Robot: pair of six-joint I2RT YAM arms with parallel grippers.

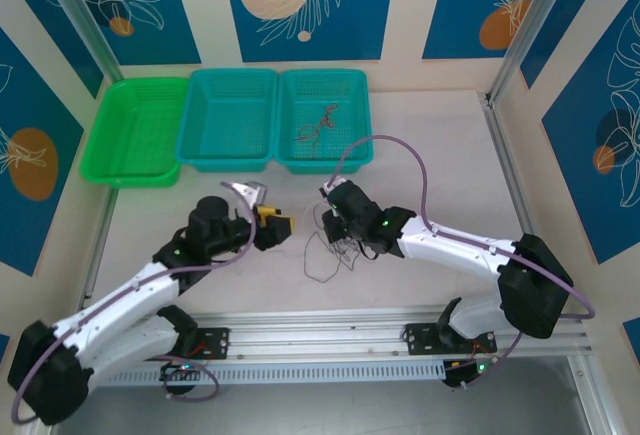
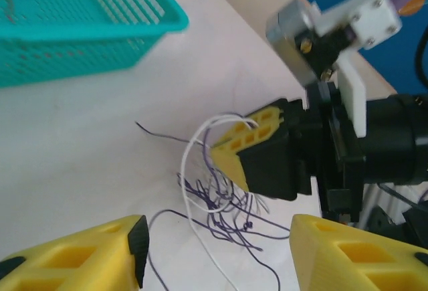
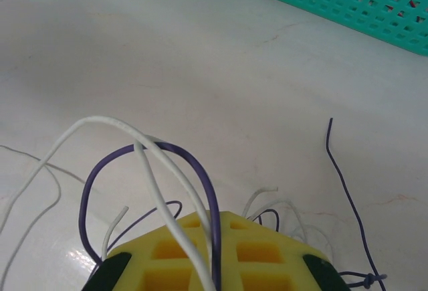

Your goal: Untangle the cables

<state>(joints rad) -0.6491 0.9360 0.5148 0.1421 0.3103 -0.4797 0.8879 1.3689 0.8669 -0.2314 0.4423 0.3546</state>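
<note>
The white cable needs to be untangled, so my left gripper will next grab only the white cable by its loose loop [image 1: 315, 212] [image 2: 190, 145] and leave the purple strands free.
A tangle of thin dark purple and white cables [image 1: 330, 252] lies on the table between the two grippers. My right gripper [image 1: 338, 227] is shut on it. In the right wrist view a white loop [image 3: 127, 130] and a purple loop [image 3: 187, 157] rise from between the closed yellow fingers [image 3: 200, 251]. My left gripper [image 2: 217, 257] stands open just left of the tangle [image 2: 224, 204], with loose strands lying between its fingers and touching neither. It faces the right gripper [image 2: 244, 147]. A reddish-brown cable [image 1: 318, 125] lies in the right teal basket [image 1: 325, 165].
Three baskets stand in a row at the back: a green one [image 1: 135, 140], a teal one [image 1: 230, 120] and the teal one with the cable, whose corner shows in both wrist views [image 2: 80, 37] [image 3: 348, 0]. A lilac arm cable [image 1: 400, 150] arcs over the right arm.
</note>
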